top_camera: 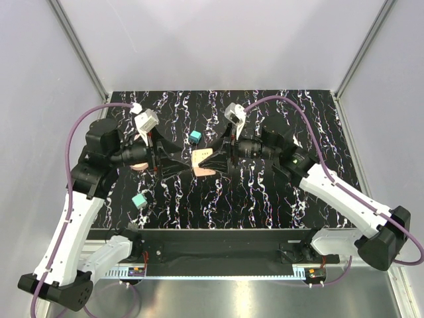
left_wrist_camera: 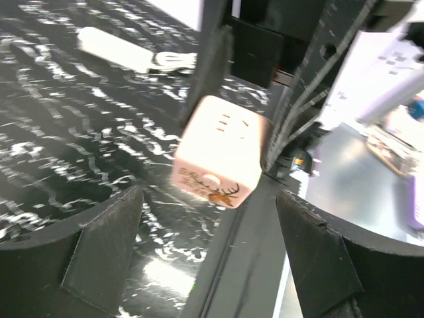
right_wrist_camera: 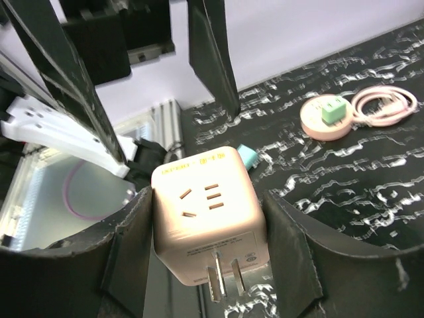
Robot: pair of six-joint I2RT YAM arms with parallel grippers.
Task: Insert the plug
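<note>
My left gripper grabs the tan-pink cube adapter across its button-face end [top_camera: 197, 162] [left_wrist_camera: 212, 175] next. The metal prongs stay free to insert that way.
The plug [top_camera: 195, 137], a small teal-blue cube, lies on the black marbled table just behind the two grippers, with nothing holding it. My right gripper [top_camera: 208, 161] [right_wrist_camera: 209, 232] is shut on a tan-pink cube adapter [top_camera: 201, 163] [right_wrist_camera: 205, 205]; its sockets face up and its metal prongs point toward the camera. A teal corner [right_wrist_camera: 246, 157] peeks out behind that cube. My left gripper [top_camera: 181, 164] [left_wrist_camera: 212, 265] is open and faces the same cube [left_wrist_camera: 222, 149] from the other side, a short gap away. The white power strip [left_wrist_camera: 112, 50] lies far off in the left wrist view.
A paler mint-green cube [top_camera: 139, 200] sits near the left arm at the front left. A pink round disc [right_wrist_camera: 324, 126] carries a green block [right_wrist_camera: 333, 109], with a coiled pink cable [right_wrist_camera: 384, 103] beside it. The table's near edge [left_wrist_camera: 265, 252] runs below the grippers.
</note>
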